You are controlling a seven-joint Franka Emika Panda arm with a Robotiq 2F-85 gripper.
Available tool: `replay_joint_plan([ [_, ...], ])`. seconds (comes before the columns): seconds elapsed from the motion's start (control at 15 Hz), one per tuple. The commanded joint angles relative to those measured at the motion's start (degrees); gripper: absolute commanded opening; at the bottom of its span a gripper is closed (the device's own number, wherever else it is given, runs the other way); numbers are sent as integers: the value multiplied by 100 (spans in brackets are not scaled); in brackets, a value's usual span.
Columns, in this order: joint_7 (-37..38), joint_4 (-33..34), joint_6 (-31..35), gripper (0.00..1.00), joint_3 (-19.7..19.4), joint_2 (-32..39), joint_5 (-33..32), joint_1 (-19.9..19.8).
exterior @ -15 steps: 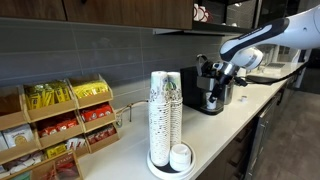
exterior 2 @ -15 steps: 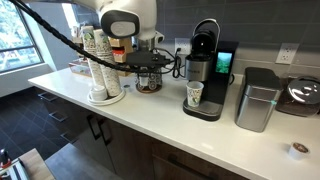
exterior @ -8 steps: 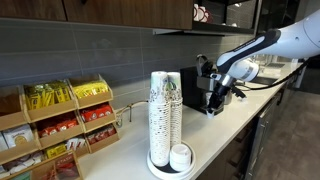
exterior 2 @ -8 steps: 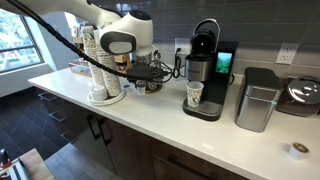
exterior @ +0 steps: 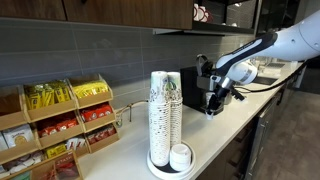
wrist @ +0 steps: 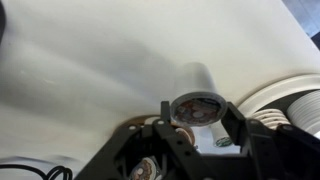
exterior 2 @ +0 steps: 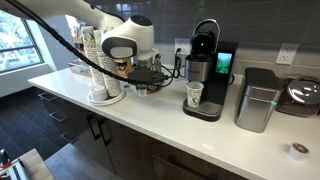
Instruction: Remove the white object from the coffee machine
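The white object hangs above the counter and would drop if I opened now, so I should keep my gripper closed on it. I should lower it about 9 cm and move it about 4 cm outward first, then let go.
In the wrist view my gripper (wrist: 197, 112) is shut on the white object (wrist: 196, 104), a small round pod with a white side and a dark printed lid that faces the camera. In both exterior views the gripper (exterior: 214, 96) (exterior 2: 148, 84) hangs low over the white counter, between the cup stacks and the black coffee machine (exterior: 196, 86) (exterior 2: 208, 62), apart from the machine. A pale paper cup with dark print (exterior 2: 194, 95) stands on the machine's tray.
Tall stacks of white cups (exterior: 165, 112) (exterior 2: 99, 68) stand on a round tray (wrist: 292, 104). A snack rack (exterior: 60, 125) is beside them. A silvery bin (exterior 2: 258, 98) and another small white round piece (exterior 2: 297, 150) sit past the machine.
The arm has come down, bringing the gripper lower over the counter. The gripper stays shut on the pod.
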Motion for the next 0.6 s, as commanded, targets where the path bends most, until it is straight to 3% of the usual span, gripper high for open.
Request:
replay_joint_plan([
  [0.0, -199, -241, 845, 29, 11, 358, 799, -6],
  [0.47, -176, -352, 2465, 29, 287, 1049, 2067, -68],
  [0.53, -203, -344, 2609, 41, 274, 1115, 2235, -16],
])
